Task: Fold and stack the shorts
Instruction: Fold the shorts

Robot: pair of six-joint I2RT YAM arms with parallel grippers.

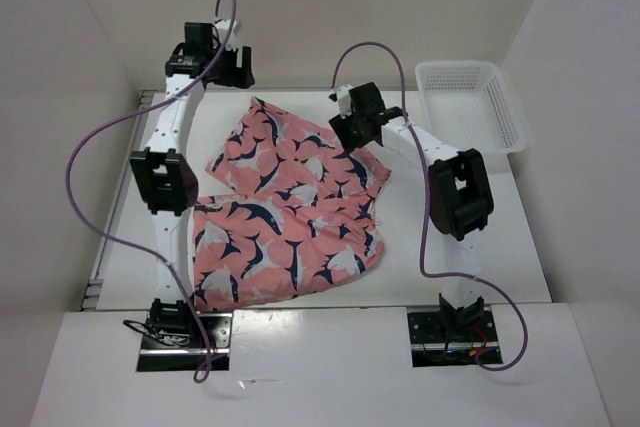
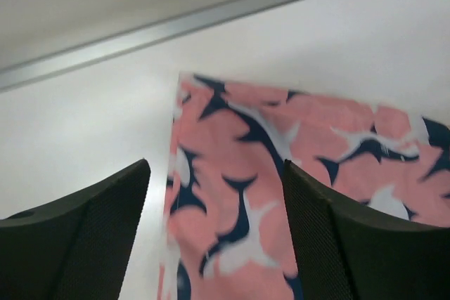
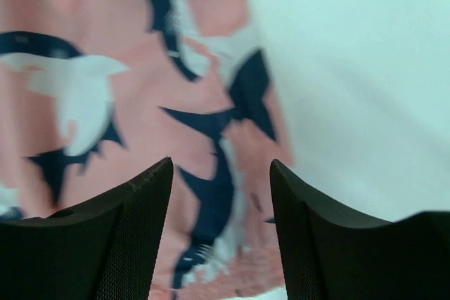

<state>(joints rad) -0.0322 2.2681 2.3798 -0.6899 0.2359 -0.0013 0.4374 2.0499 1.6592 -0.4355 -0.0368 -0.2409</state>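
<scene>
My right gripper grips the shorts' back side edge (image 1: 362, 148) (image 3: 264, 170) next, opposite my left gripper's corner, to fold them toward the front.
One pair of salmon-pink shorts with navy-and-white sharks lies on the white table. One part of the shorts (image 1: 295, 152) lies at the back, and the rest is spread at the front. My left gripper (image 1: 238, 72) is open and empty above the back part's far left corner. In the left wrist view that corner (image 2: 239, 173) shows between the open fingers of the left gripper (image 2: 215, 166). My right gripper (image 1: 345, 129) is open and empty over the back part's right edge. That edge (image 3: 211, 131) shows under the right gripper (image 3: 221, 163) in the right wrist view.
A white plastic mesh basket (image 1: 470, 107) stands at the back right of the table. White walls close in the table on three sides. A metal rail (image 2: 211, 19) runs along the table's far edge.
</scene>
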